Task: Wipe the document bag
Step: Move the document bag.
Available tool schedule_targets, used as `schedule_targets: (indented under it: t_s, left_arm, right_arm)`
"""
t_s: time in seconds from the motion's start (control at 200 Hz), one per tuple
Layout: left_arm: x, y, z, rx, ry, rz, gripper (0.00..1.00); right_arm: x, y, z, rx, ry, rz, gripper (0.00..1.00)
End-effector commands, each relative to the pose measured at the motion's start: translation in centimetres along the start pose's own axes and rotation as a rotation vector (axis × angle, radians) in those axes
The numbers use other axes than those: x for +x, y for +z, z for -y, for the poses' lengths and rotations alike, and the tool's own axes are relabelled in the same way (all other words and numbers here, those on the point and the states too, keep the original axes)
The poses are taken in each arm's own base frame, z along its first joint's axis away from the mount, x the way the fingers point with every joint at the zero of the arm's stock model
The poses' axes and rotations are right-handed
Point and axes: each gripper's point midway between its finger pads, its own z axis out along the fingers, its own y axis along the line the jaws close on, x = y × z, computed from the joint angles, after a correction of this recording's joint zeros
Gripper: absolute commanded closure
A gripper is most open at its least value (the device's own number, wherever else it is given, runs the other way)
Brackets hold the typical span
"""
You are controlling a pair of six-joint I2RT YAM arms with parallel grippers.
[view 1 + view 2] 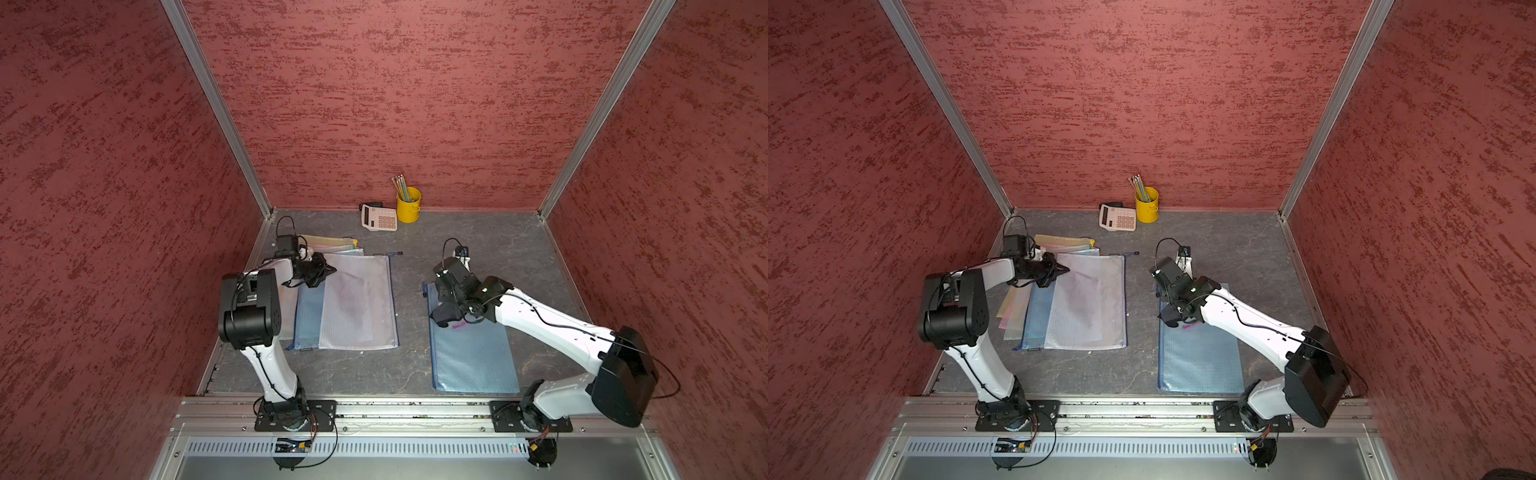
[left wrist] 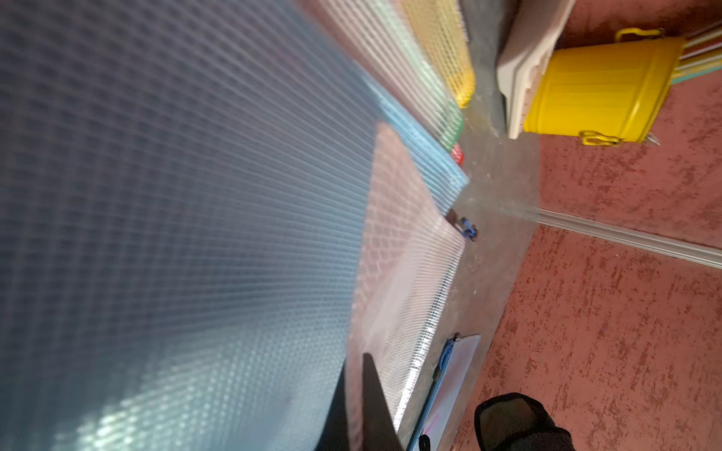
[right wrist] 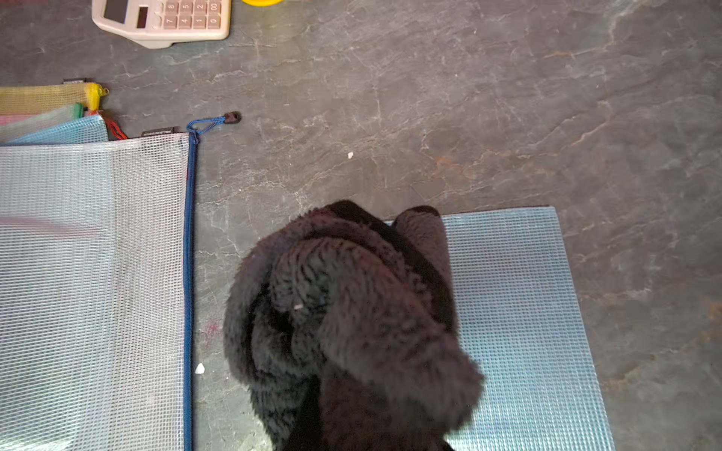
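Observation:
My left gripper should move the clear bag about 3 cm outward and about 1 cm down before letting go of it, since the piled blue bag's corner [image 1: 358, 251] [image 2: 449, 177] sticks out past the clear bag's edge.
A blue mesh document bag [image 1: 473, 357] lies flat on the right of the grey table, with a pink mark [image 1: 457, 326] near its far end. My right gripper [image 1: 441, 312] is shut on a dark fluffy cloth [image 3: 344, 296], which is held up above the bag's far left part and hides the fingers. On the left, a clear mesh document bag [image 1: 357, 303] tops a pile. My left gripper [image 1: 332, 269] is shut on that bag's far left corner, which is raised a little. In the left wrist view two dark fingers pinch the clear bag.
A beige calculator [image 1: 379, 217] and a yellow cup of pencils [image 1: 408, 205] stand by the back wall. Under the clear bag lie another blue bag [image 1: 309, 316] and several coloured ones [image 1: 332, 243]. Red walls enclose three sides. Small white crumbs [image 3: 199, 368] dot the table.

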Motion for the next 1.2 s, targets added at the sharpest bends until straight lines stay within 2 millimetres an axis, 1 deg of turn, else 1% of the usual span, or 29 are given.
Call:
schedule_targets:
  t_s: [0.0,0.105,0.235,0.255,0.276,0.326,0.341,0.376,0.401,0.456,0.486,0.546,0.581,0.606,0.626,0.666,0.701,0.746,0.766,0.801,0.857,0.932,0.987,1.017,1.052,1.122,1.192]
  left_arm:
    - [-2.5,-0.8,-0.4,-0.021,0.046,0.051,1.0]
    - [-3.9,-1.1,-1.5,-0.034,0.026,0.065,1.0]
    - [-4.9,-1.3,-2.5,-0.062,0.031,0.062,1.0]
    - [-5.0,-1.3,-2.6,-0.073,0.033,0.059,0.95]
    - [-5.0,-1.3,-2.7,-0.083,0.035,0.05,0.87]
    - [-4.9,-1.3,-2.6,-0.093,0.045,0.035,0.61]
    - [-4.9,-1.3,-2.5,-0.094,0.051,0.034,0.54]
    - [-4.6,-1.4,-2.4,-0.108,0.065,0.031,0.43]
    - [-4.5,-1.6,-2.5,-0.134,0.076,0.037,0.37]
    - [-4.1,-2.3,-2.4,-0.194,0.107,0.05,0.3]
    - [-4.2,-3.1,-2.2,-0.237,0.132,0.078,0.27]
    - [-4.4,-5.1,-1.8,-0.334,0.172,0.138,0.26]
    - [-4.3,-6.3,-0.8,-0.363,0.207,0.174,0.25]
    - [-4.1,-7.0,0.3,-0.367,0.236,0.197,0.24]
    - [-3.8,-7.2,1.3,-0.356,0.261,0.202,0.24]
    - [-2.7,-7.3,4.1,-0.313,0.324,0.204,0.24]
    - [-1.4,-6.9,6.1,-0.294,0.374,0.188,0.24]
    - [0.8,-5.7,8.9,-0.267,0.437,0.145,0.23]
    - [1.9,-5.0,10.3,-0.244,0.465,0.123,0.23]
    - [3.8,-3.6,12.1,-0.216,0.495,0.087,0.22]
    - [6.8,-1.0,14.6,-0.147,0.512,0.023,0.22]
    - [10.7,2.6,16.6,-0.094,0.517,-0.065,0.21]
    - [12.6,4.5,17.2,-0.113,0.525,-0.095,0.21]
    - [13.1,5.4,16.9,-0.144,0.522,-0.099,0.2]
    - [13.1,6.2,16.0,-0.195,0.503,-0.091,0.2]
    - [12.4,6.4,14.3,-0.252,0.445,-0.066,0.2]
    - [12.4,6.2,14.7,-0.203,0.449,-0.051,0.2]
  right_arm:
    - [-2.2,-0.5,-0.6,-0.05,0.011,0.059,1.0]
    - [-2.2,-0.4,-0.2,-0.047,0.013,0.058,1.0]
    - [-1.9,-0.1,0.2,-0.053,0.021,0.045,1.0]
    - [-1.9,0.0,0.2,-0.053,0.02,0.043,1.0]
    - [-1.9,0.0,0.2,-0.054,0.019,0.043,1.0]
    - [-2.1,0.0,0.4,-0.05,0.019,0.045,1.0]
    - [-2.1,0.0,0.4,-0.048,0.015,0.045,1.0]
    - [-2.3,0.0,0.6,-0.043,0.015,0.05,1.0]
    - [-2.6,0.0,0.8,-0.04,0.016,0.055,1.0]
    - [-3.2,-0.2,1.2,-0.031,0.016,0.063,1.0]
    - [-3.6,-0.4,1.5,-0.025,0.018,0.069,1.0]
    - [-4.8,-0.8,2.3,-0.02,0.025,0.087,1.0]
    - [-5.5,-1.1,2.8,-0.014,0.03,0.098,1.0]
    - [-6.0,-1.3,3.2,-0.013,0.035,0.107,1.0]
    - [-6.4,-1.4,3.5,-0.009,0.036,0.112,1.0]
    - [-7.1,-1.5,4.3,-0.002,0.042,0.12,1.0]
    - [-7.6,-1.4,5.3,0.01,0.049,0.123,1.0]
    - [-8.1,-1.1,6.5,0.028,0.053,0.124,1.0]
    - [-8.3,-0.9,6.9,0.035,0.05,0.122,1.0]
    - [-8.4,-0.5,7.9,0.055,0.047,0.114,1.0]
    - [-8.2,0.5,9.6,0.101,0.044,0.1,1.0]
    - [-7.1,2.4,11.5,0.14,0.043,0.062,1.0]
    - [-6.1,3.6,12.5,0.162,0.039,0.039,1.0]
    - [-5.6,4.3,12.7,0.162,0.037,0.027,1.0]
    - [-4.9,5.0,12.7,0.156,0.036,0.009,1.0]
    - [-3.7,5.9,12.3,0.129,0.042,-0.022,1.0]
    - [-2.8,6.3,12.4,0.121,0.053,-0.032,1.0]
